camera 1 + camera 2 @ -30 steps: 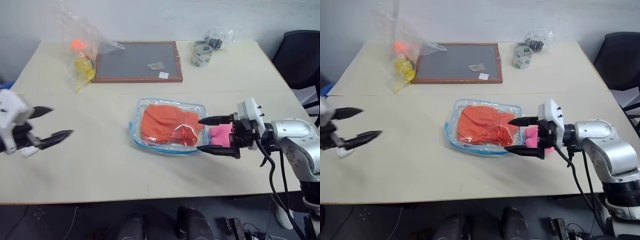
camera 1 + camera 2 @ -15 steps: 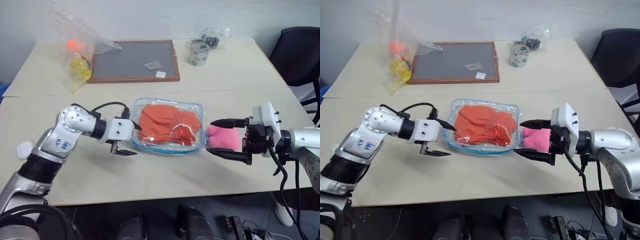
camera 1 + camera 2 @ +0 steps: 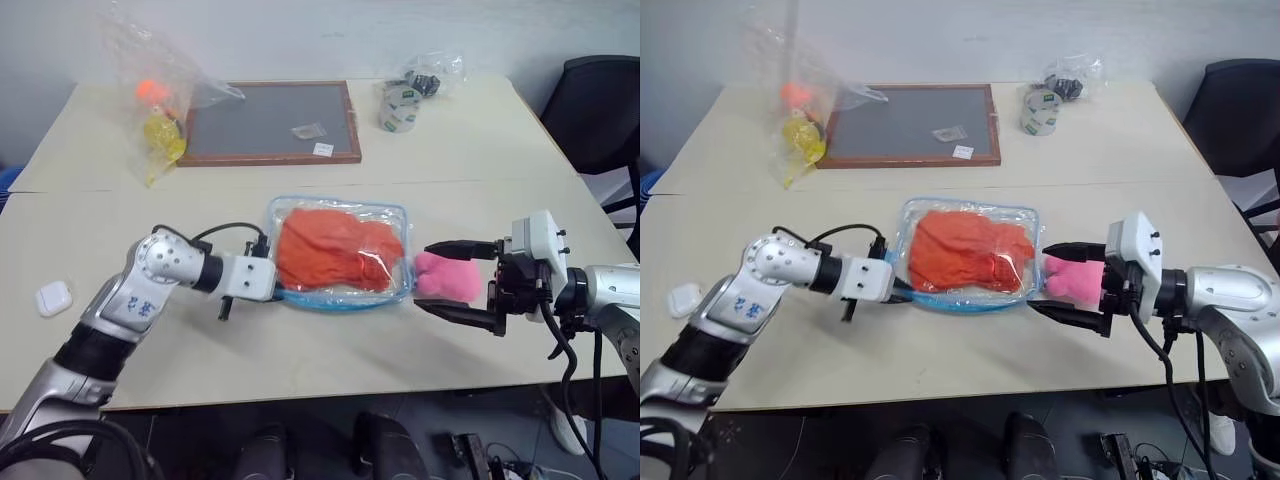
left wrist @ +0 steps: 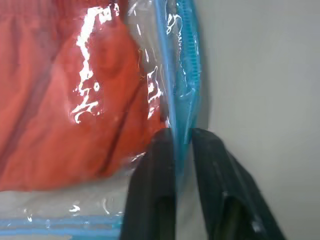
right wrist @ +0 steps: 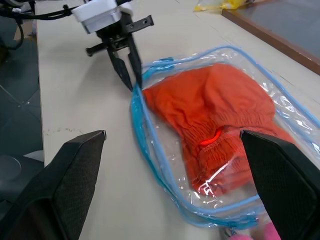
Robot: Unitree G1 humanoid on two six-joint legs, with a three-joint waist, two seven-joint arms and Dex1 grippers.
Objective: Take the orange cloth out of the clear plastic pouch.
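The clear pouch has to be made ready for opening, so my right gripper should grab the pink plush toy by its soft body (image 3: pixel 450 276) next.
The clear plastic pouch (image 3: pixel 399 215) lies flat at the table's middle, and the orange cloth (image 3: pixel 335 250) is bunched inside it. My left gripper (image 3: pixel 272 293) is at the pouch's left side. It is shut on the light blue trim (image 4: pixel 176 100), which runs up between the two black fingers (image 4: pixel 155 165) in the left wrist view. My right gripper (image 3: pixel 424 276) hovers at the pouch's right end, open, with a pink plush toy (image 3: pixel 447 277) lying between its fingers. The right wrist view shows the cloth (image 5: pixel 215 105) through the plastic and the left gripper (image 5: pixel 131 80) pinching the far edge.
A thin clear bag (image 3: pixel 160 100) with orange and yellow items stands at the back left beside a framed grey board (image 3: pixel 270 122). A tape roll (image 3: pixel 397 105) sits at the back right. A small white object (image 3: pixel 52 297) lies at the left. A black chair (image 3: pixel 600 110) stands beside the table.
My left arm swung in from the far left to the pouch's left edge, and its gripper closed on the blue trim. The right gripper drew back slightly and stayed open.
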